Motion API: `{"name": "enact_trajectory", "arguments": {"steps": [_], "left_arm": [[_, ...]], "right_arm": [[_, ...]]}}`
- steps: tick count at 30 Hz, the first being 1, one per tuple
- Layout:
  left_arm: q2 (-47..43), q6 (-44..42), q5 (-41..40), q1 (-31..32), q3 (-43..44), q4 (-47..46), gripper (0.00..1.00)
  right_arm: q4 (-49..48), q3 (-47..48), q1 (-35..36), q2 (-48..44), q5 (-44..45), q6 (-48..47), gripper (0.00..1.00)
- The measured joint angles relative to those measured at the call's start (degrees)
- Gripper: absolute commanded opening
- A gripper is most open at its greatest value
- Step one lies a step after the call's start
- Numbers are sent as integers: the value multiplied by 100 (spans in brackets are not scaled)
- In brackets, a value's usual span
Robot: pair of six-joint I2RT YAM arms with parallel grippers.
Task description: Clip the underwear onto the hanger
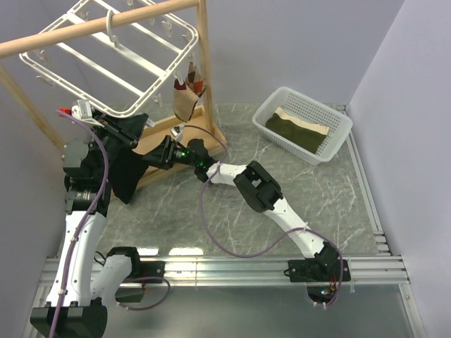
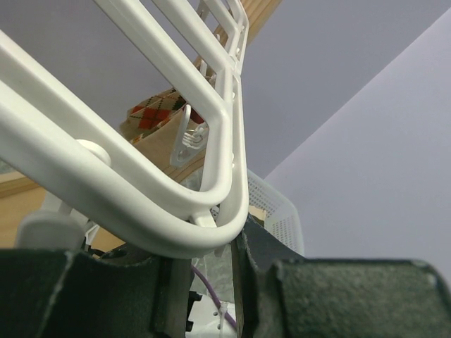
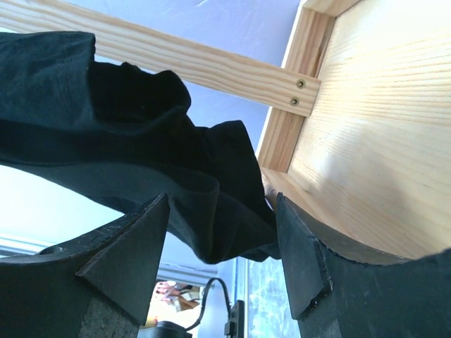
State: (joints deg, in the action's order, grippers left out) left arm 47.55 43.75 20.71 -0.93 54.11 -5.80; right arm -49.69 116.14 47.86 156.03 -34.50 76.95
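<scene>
The black underwear's loose edge needs to be clipped to the hanger (image 1: 184, 25). My right gripper will next pinch the underwear by the loose fold at its loose edge (image 1: 145, 163).
The white hanger (image 1: 184, 25) hangs by its hook from the wooden pole. The black underwear (image 1: 127, 169) hangs limp below the hanger's near corner, beside my raised left arm. My left gripper (image 1: 116, 127) is at that corner. In the left wrist view the hanger's rounded corner (image 2: 232, 141) sits just above my left gripper (image 2: 210, 282), whose jaws stand a little apart most likely with something between them. My right gripper (image 1: 156, 153) is open at the underwear's right edge. In the right wrist view a fold of the underwear (image 3: 141, 141) hangs between the open fingers of my right gripper (image 3: 224, 232), not pinched.
The wooden pole stand (image 1: 204, 70) rises behind the underwear, and its base board (image 3: 366, 127) is close to my right gripper. A small brown plaid garment (image 1: 187, 91) is clipped on the hanger. A white mesh basket (image 1: 331, 141) holding olive-and-tan cloth (image 1: 299, 130) stands far right.
</scene>
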Motion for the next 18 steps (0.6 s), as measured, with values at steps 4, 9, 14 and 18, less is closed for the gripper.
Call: {"name": "enact_trajectory", "arguments": {"steps": [4, 9, 14, 18], "left_arm": [[0, -2, 0, 0, 0, -13, 0], [9, -22, 0, -2, 0, -15, 0], [9, -63, 2, -20, 0, -11, 0], [9, -63, 11, -35, -11, -11, 0]], "right_arm": [[-146, 22, 31, 61, -22, 138, 69], [-243, 42, 122, 90, -79, 271, 64], [-391, 190, 192, 96, -114, 299, 51], [-483, 291, 197, 96, -136, 216, 25]]}}
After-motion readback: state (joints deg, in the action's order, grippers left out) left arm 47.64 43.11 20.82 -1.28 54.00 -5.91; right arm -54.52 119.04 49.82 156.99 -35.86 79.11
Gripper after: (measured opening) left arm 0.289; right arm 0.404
